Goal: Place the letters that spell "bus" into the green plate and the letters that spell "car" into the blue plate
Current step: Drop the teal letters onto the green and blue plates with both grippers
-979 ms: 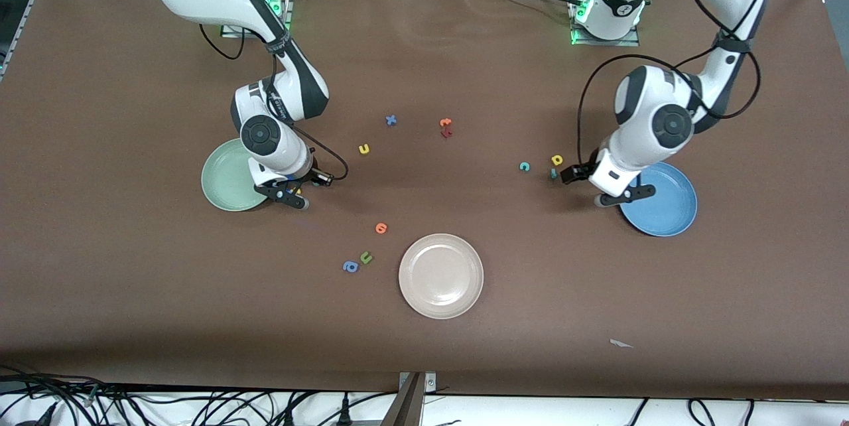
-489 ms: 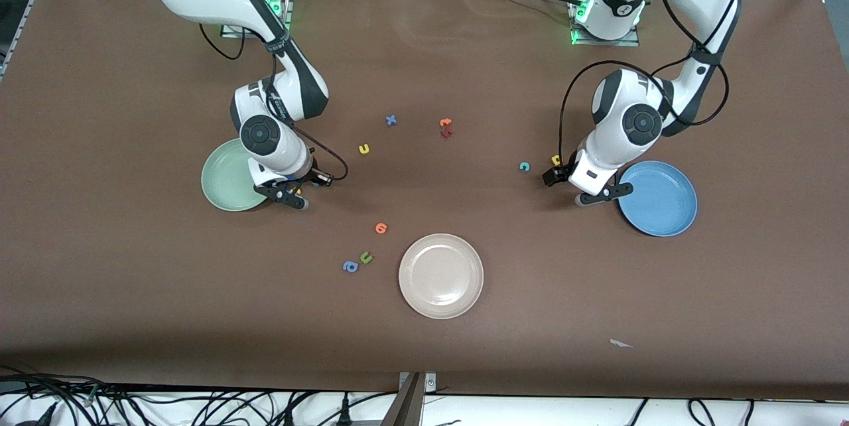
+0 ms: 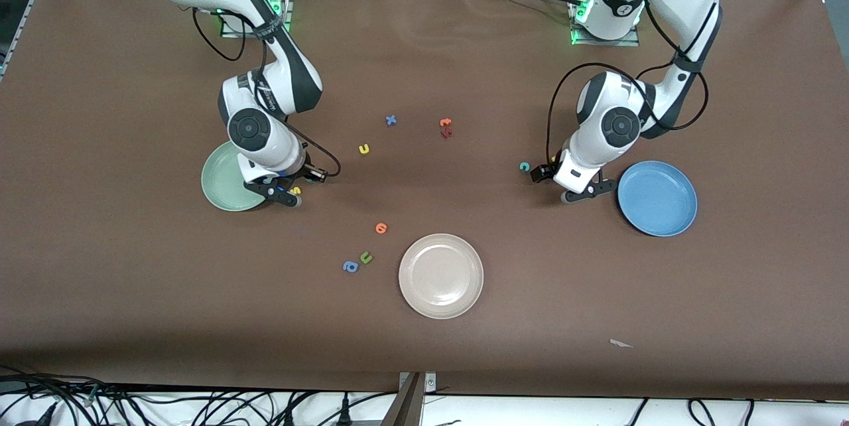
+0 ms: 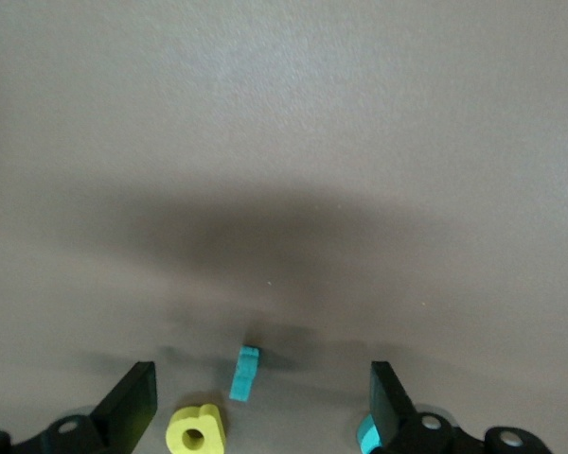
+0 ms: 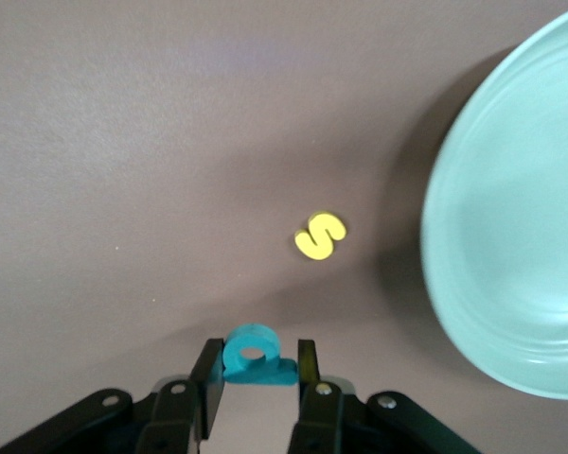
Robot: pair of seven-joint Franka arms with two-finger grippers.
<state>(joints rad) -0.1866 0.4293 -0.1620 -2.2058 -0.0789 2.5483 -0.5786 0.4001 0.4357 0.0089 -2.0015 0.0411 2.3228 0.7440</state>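
My left gripper grabs the teal r by its long sides next, to add the r of "car" to the blue plate [image 3: 656, 198].
My right gripper [image 5: 256, 364] is shut on the teal b [image 5: 254, 356], just above the table beside the green plate [image 3: 222, 180]. The yellow s [image 5: 320, 235] lies on the table close to that plate's rim. The yellow u [image 3: 363, 148] lies farther toward the middle. My left gripper [image 4: 261, 416] is open and low over the thin teal r [image 4: 245, 372] and the yellow a [image 4: 197, 430], both between its fingers. The teal c [image 3: 524, 166] lies partly under one finger. The blue plate [image 3: 656, 198] holds nothing.
A beige plate [image 3: 441, 275] sits nearer the front camera at mid-table. An orange letter [image 3: 381, 228], an olive u [image 3: 365, 257] and a blue a [image 3: 350, 267] lie beside it. A blue x [image 3: 391, 120] and orange and red letters [image 3: 446, 127] lie toward the bases.
My left arm has swung off the blue plate's rim toward the right arm's end, coming over the r and a. My right gripper has risen slightly with the b.
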